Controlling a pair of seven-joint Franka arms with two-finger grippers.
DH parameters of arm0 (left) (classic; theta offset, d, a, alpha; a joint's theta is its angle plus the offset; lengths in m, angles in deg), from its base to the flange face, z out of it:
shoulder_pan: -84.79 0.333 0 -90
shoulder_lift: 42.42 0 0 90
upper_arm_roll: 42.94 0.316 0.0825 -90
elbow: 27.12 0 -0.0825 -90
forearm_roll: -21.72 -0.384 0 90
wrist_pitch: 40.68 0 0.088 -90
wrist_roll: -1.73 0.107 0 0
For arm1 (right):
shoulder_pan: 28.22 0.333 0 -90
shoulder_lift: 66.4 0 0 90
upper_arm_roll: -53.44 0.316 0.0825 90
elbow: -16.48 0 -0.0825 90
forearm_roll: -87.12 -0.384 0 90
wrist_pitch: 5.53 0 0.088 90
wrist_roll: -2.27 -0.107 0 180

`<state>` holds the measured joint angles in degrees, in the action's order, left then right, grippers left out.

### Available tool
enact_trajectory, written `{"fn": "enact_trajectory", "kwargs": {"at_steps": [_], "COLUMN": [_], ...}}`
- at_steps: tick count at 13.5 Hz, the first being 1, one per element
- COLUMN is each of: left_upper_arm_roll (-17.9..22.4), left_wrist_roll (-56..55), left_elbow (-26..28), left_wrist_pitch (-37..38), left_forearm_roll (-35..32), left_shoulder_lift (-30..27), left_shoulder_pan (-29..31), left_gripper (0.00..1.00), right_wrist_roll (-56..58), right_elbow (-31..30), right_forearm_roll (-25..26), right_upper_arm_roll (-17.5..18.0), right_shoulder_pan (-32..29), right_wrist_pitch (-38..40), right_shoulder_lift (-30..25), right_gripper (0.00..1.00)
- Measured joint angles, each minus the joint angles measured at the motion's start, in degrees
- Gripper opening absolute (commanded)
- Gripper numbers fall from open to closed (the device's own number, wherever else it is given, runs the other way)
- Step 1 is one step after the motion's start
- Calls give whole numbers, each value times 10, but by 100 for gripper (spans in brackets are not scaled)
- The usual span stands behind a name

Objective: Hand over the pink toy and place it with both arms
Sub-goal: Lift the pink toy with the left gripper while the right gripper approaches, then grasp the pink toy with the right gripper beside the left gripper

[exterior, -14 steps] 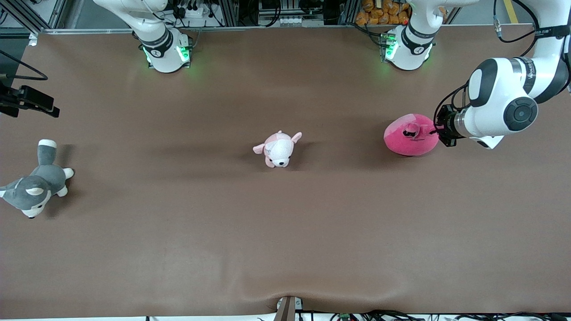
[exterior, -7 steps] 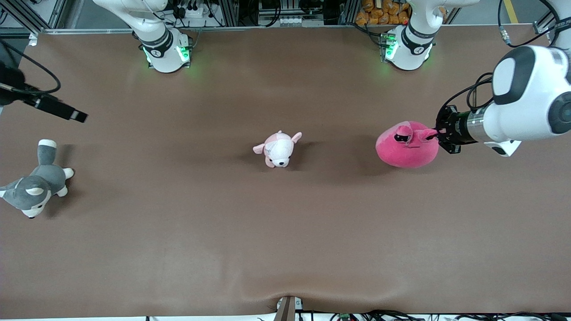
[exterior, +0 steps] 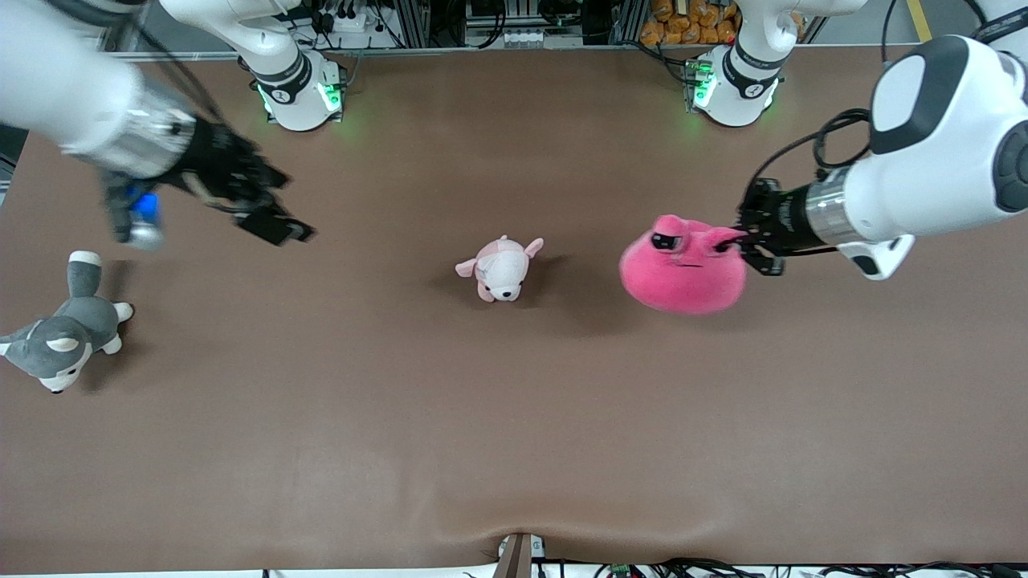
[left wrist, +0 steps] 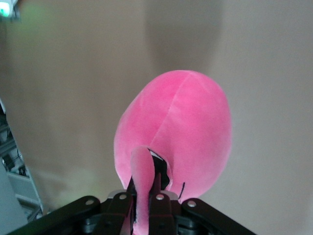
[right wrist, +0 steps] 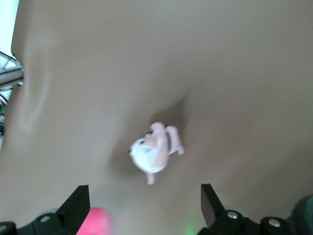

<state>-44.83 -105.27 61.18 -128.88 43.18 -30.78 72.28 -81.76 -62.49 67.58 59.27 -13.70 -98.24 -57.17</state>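
I will next take over the pink toy (exterior: 681, 269) from my left gripper. My right gripper will grab it by its free ear (exterior: 670, 225).
The pink toy (exterior: 681, 269) is a round hot-pink plush with dark half-lidded eyes. It hangs in the air over the table, toward the left arm's end. My left gripper (exterior: 735, 237) is shut on one of its ears; the left wrist view shows the ear pinched between the fingers (left wrist: 143, 188) and the toy's body (left wrist: 181, 127) hanging past them. My right gripper (exterior: 277, 225) is open and empty, up over the table near the right arm's end. In the right wrist view its fingers stand wide apart (right wrist: 144, 196), and a blurred edge of the pink toy (right wrist: 95, 220) shows.
A small pale pink-and-white puppy plush (exterior: 502, 269) lies mid-table between the two grippers and also shows in the right wrist view (right wrist: 154, 152). A grey-and-white husky plush (exterior: 60, 337) lies at the right arm's end. Both arm bases stand along the table's top edge.
My left gripper has lifted the pink toy off the table and carried it toward the middle. My right arm has swung into view over the table toward the middle.
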Motion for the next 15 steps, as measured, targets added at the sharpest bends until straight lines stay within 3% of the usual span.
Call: {"fn": "enact_trajectory", "kwargs": {"at_steps": [5, 8, 12, 14, 15], "left_upper_arm_roll": [-1, -2, -2, -2, -2], "left_wrist_roll": [-97, -173, -215, -224, -227], "left_elbow": [-66, -87, -93, -95, -96], "left_wrist_pitch": [-2, -52, -109, -110, -111], "left_forearm_roll": [46, 58, 82, 82, 82], "left_shoulder_lift": [20, 40, 64, 69, 70], "left_shoulder_pan": [-69, -129, -159, -165, -167], "left_gripper": [0, 0, 0, 0, 0], "right_wrist_roll": [-256, -361, -433, -447, -450], "right_elbow": [0, 0, 0, 0, 0], "right_forearm_roll": [0, 4, 6, 8, 8], "right_upper_arm_roll": [0, -1, -2, -2, -3], "right_shoulder_pan": [114, 152, 198, 216, 217], "right_wrist_pitch": [-135, -206, -211, -195, -193], "right_shoulder_lift": [57, 87, 99, 100, 100], "right_gripper": [100, 100, 100, 72, 65]}}
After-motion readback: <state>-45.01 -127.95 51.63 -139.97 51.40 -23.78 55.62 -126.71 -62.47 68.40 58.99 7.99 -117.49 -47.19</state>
